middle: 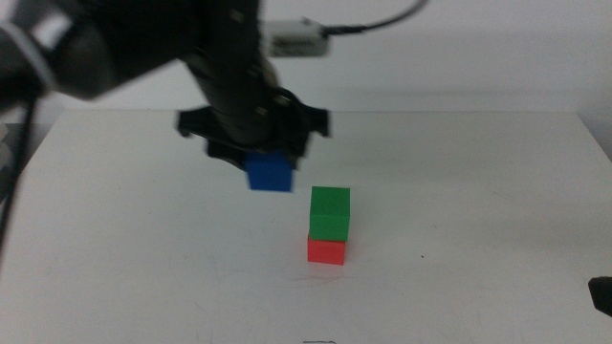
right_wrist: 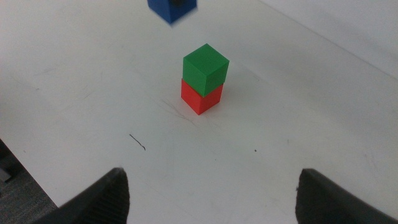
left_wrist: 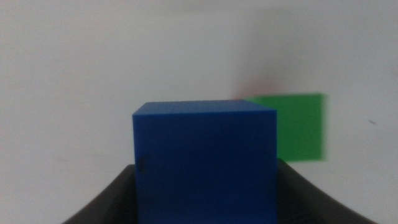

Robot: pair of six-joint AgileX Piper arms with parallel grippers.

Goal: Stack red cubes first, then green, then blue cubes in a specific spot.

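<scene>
The blue cube (middle: 269, 172) hangs in the air, short of the green cube's top. It should go about 8 cm across, over the green cube, and about 4 cm down onto it, before my left gripper releases it.
The green cube (middle: 330, 211) sits on top of the red cube (middle: 326, 250) on the white table (middle: 459, 220), near its middle. My left gripper (middle: 266, 164) is shut on the blue cube (middle: 269, 172) and holds it in the air, up and to the left of the stack. In the left wrist view the blue cube (left_wrist: 205, 162) fills the space between the jaws, with the green cube (left_wrist: 298, 127) behind it. The right wrist view shows the stack, green (right_wrist: 205, 66) on red (right_wrist: 202, 99), and the blue cube (right_wrist: 171, 9) above. My right gripper (right_wrist: 211, 193) is open and waits at the table's near right.
A small dark mark (right_wrist: 137, 142) lies on the table in front of the stack. The table's near edge (right_wrist: 25, 168) shows in the right wrist view. The right gripper's tip (middle: 601, 292) shows at the picture's right edge.
</scene>
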